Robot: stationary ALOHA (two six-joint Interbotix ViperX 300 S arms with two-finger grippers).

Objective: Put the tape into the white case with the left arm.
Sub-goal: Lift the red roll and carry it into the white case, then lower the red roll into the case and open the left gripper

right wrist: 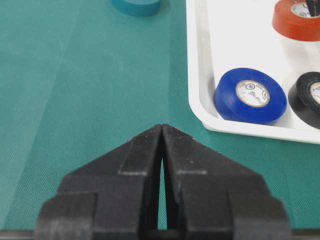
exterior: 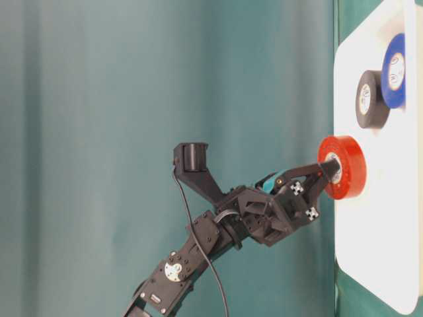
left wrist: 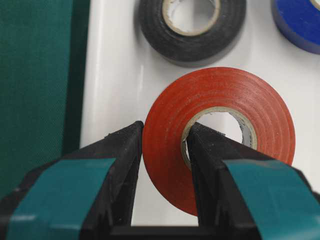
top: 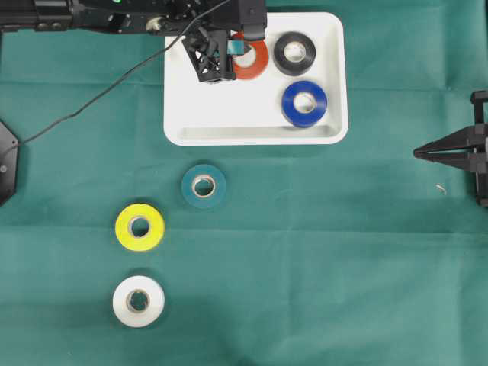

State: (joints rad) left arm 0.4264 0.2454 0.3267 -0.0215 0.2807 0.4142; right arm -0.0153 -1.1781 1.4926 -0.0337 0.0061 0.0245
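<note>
I need to open my left gripper: the red tape roll (top: 256, 62) is low over the bottom of the white case, inside the case's rim, so the roll would stay in the case.
My left gripper (top: 237, 49) is shut on a red tape roll (top: 256, 62), one finger outside the roll and the other inside its core. In the left wrist view the teal-striped fingers (left wrist: 117, 160) pinch the red roll's (left wrist: 220, 95) wall. The roll sits over the upper middle part of the white case (top: 229, 114), close to its floor (exterior: 377, 251). My right gripper (top: 418, 152) rests shut and holds nothing at the table's right edge, away from the case.
A black roll (top: 294, 52) and a blue roll (top: 304, 103) lie in the case to the right of the red one. On the green cloth below the case lie a teal roll (top: 203, 186), a yellow roll (top: 139, 226) and a white roll (top: 138, 301).
</note>
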